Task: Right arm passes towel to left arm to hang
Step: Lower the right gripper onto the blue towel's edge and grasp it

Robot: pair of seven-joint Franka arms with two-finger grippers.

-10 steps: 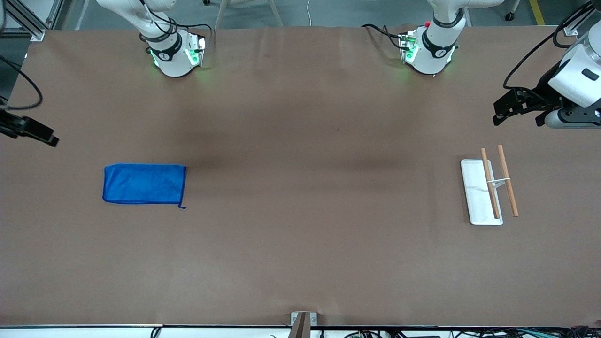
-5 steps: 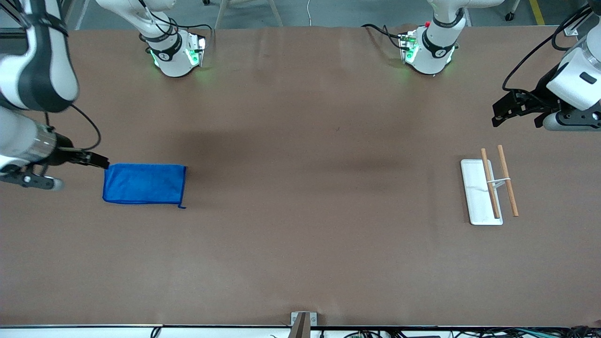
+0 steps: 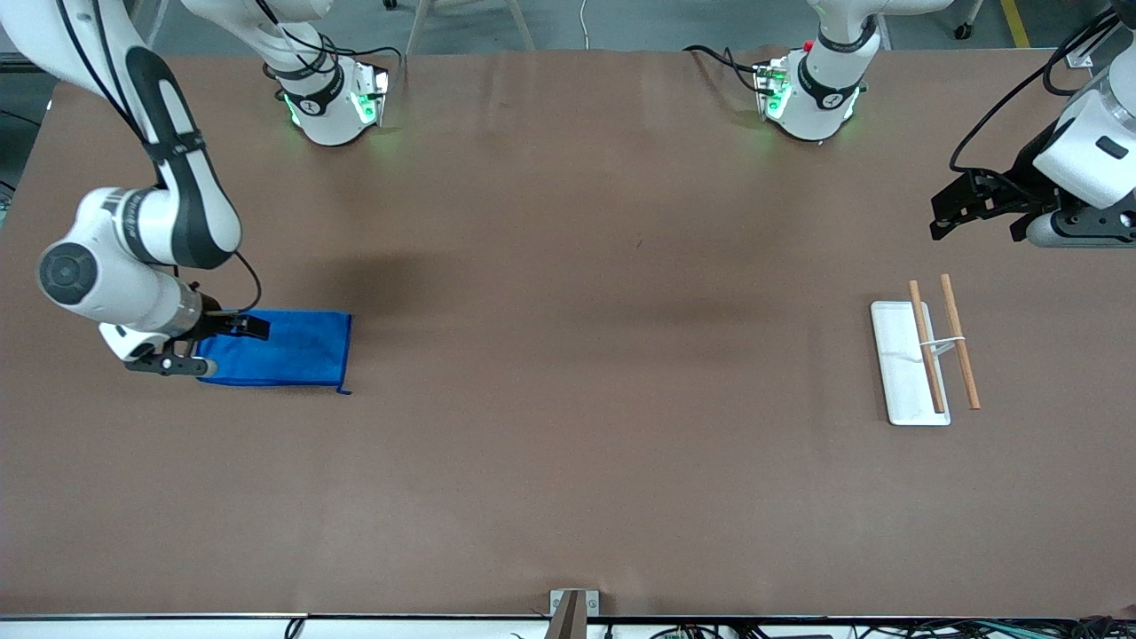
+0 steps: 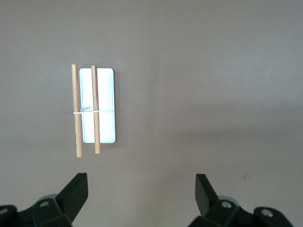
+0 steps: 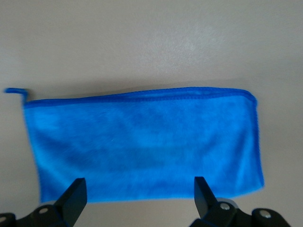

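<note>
Next, my right gripper takes the towel by a fold pinched up in its middle, to keep the towel's far side free for the left arm.
The royal-blue towel (image 3: 293, 351) lies flat on the table toward the right arm's end, with its loop thread (image 3: 343, 390) at the corner nearer the front camera. My right gripper (image 3: 247, 327) is open and low over the towel's end. In the right wrist view the towel (image 5: 142, 137) fills the middle, its loop (image 5: 13, 91) sticks out at one corner, and my right gripper (image 5: 139, 198) is open over its long edge, holding nothing. My left gripper (image 3: 950, 213) is open and empty in the air and waits toward the left arm's end; it also shows in the left wrist view (image 4: 140, 196).
A white rack (image 3: 901, 373) with two wooden rods (image 3: 960, 342) lies flat toward the left arm's end of the table. It also shows in the left wrist view (image 4: 106, 127). The brown table (image 3: 603, 355) stretches bare between towel and rack.
My right arm has swung in from the table's end and come down over the towel's end. The towel has not moved. My left arm has barely moved.
</note>
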